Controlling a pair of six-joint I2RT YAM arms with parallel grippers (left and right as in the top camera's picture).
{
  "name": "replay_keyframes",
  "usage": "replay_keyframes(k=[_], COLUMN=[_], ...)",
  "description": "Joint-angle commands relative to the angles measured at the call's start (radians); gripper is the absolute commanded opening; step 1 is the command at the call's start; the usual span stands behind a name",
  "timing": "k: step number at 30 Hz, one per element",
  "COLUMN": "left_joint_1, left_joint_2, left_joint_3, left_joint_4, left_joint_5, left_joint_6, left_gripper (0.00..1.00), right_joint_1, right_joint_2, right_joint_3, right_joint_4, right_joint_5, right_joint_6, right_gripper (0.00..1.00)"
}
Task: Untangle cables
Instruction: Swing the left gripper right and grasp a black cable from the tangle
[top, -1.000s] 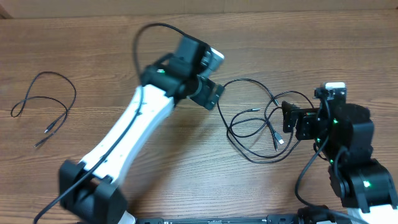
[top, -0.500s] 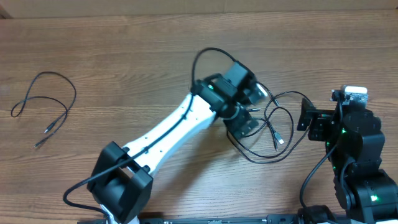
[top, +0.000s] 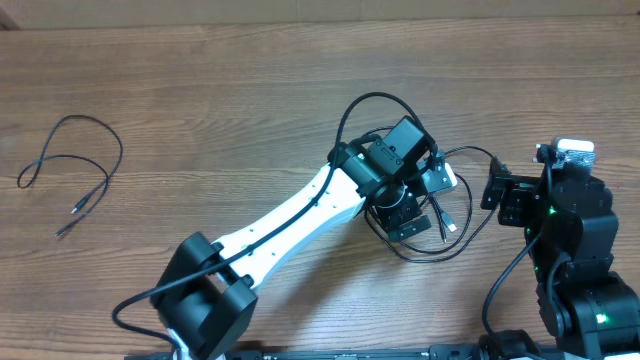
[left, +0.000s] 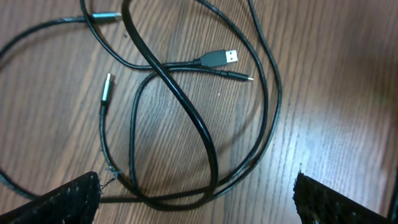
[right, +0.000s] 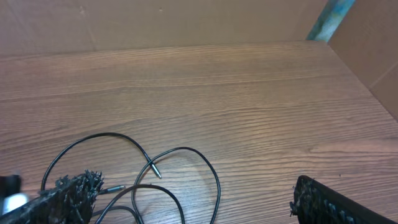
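Observation:
The raised piece of black cable crosses over the other loops mid-cable, so my left gripper should grab it there next. The cable's ends then stay free to slide out and untangle the cables.
A tangle of thin black cables lies right of centre on the wood table. My left gripper hovers over it, open, with nothing between the fingers. In the left wrist view the crossing loops and a USB plug lie between and beyond my open fingers. My right gripper is open and empty just right of the tangle; its view shows cable loops ahead of its fingers. A separate black cable lies at the far left.
The white left arm stretches diagonally across the table from the front. The right arm's base stands at the front right. A cardboard wall borders the far table edge.
My left arm has swung right and forward from the table's upper middle to above the tangle. My right gripper has drawn back a little to the right, away from the cables.

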Motion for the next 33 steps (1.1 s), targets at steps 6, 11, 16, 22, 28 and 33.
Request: replay_keyframes(k=[6, 11, 16, 22, 28, 33], left_joint_1=[-0.002, -0.002, -0.001, -0.001, 0.002, 0.027], left_joint_2=[0.145, 0.163, 0.163, 0.163, 0.161, 0.160], left_joint_3=[0.001, 0.001, 0.001, 0.001, 0.014, 0.114], left_joint_4=[0.047, 0.080, 0.112, 0.124, 0.135, 0.121], left_joint_5=[0.016, 0.016, 0.016, 0.015, -0.087, -0.253], left_joint_6=[0.010, 0.002, -0.023, -0.023, -0.084, -0.226], left_gripper=[1.00, 0.90, 0.25, 0.04, 0.04, 0.04], right_joint_1=[-0.002, -0.002, -0.002, -0.002, -0.002, -0.002], right_joint_2=[-0.010, -0.010, -0.010, -0.010, -0.010, -0.010], right_joint_3=[0.031, 0.031, 0.031, 0.031, 0.031, 0.031], right_joint_4=[-0.005, -0.004, -0.004, -0.007, -0.012, -0.012], right_joint_5=[0.011, 0.011, 0.011, 0.011, 0.011, 0.011], right_joint_6=[0.005, 0.005, 0.005, 0.005, 0.005, 0.004], right_gripper=[1.00, 1.00, 1.00, 1.00, 1.00, 1.00])
